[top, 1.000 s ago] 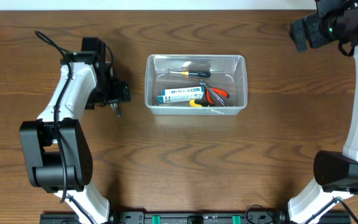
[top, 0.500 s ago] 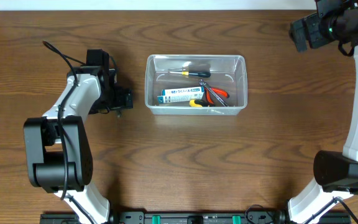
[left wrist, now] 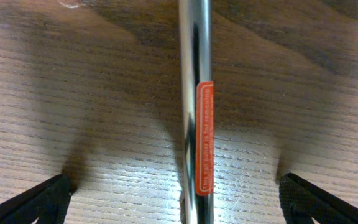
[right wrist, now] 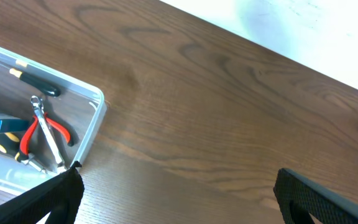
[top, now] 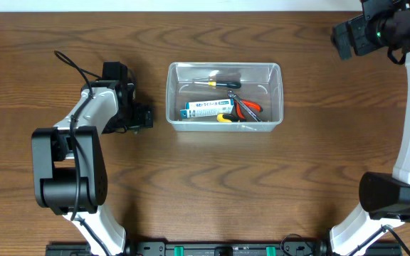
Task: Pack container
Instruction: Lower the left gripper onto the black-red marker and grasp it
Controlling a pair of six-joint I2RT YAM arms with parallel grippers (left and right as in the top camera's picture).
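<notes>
The metal tool's shaft [left wrist: 199, 180] is lengthwise between my left gripper's open fingers; they should close.
The clear plastic container [top: 171, 92] stands at the table's middle and also shows in the right wrist view [right wrist: 96, 122]. It holds a black-handled screwdriver [top: 219, 83], red pliers [top: 248, 107], a blue-and-white box [top: 203, 108] and a yellow-and-black handled tool [top: 225, 118]. My left gripper [top: 139, 117] is low over the table, left of the container. It is open [left wrist: 182, 208] and straddles a shiny metal tool shaft with a red label [left wrist: 194, 124] lying on the wood; the fingers are apart from it. My right gripper [top: 344, 39] is raised at the far right, open and empty [right wrist: 179, 199].
The brown wooden table [top: 205, 185] runs to a white edge along the far side [right wrist: 303, 31]. The left arm's cable [top: 73, 64] loops above its wrist. The metal tool is hidden under the left gripper in the overhead view.
My left gripper has moved straight down towards the table, now covering the small metal tool seen below it earlier. The right arm and the container have not moved.
</notes>
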